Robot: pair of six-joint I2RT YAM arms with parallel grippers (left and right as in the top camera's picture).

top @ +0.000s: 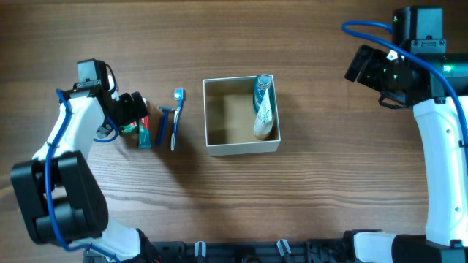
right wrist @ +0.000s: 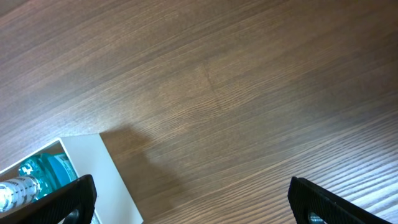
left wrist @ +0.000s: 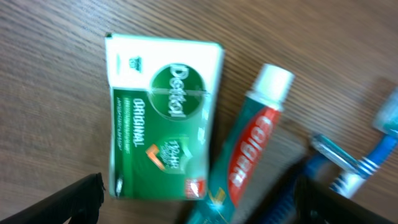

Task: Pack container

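I need to move my left gripper about 3 cm to the left, off the toothpaste, and lower it about 4 cm before closing on the soap box, because toothpaste is between my fingertips beside the soap box.
The container (top: 213,117), a square white box with a brown inside, stands mid-table. A teal bottle and a white tube (top: 263,107) are in it against the right wall. Left of the box lie a green Dettol soap box (left wrist: 163,118), a Colgate toothpaste tube (left wrist: 249,149), a blue razor (top: 166,123) and a blue toothbrush (top: 176,117). My left gripper (top: 131,109) is open and hovers just over the soap box and toothpaste, fingers either side (left wrist: 199,208). My right gripper (top: 363,66) is open and empty, raised at the far right; its view shows the container's corner (right wrist: 115,180).
Wooden tabletop all round. The razor (left wrist: 333,152) and toothbrush (left wrist: 385,121) lie close beside the toothpaste, on the box side. The arm bases stand at the front left and right edges.
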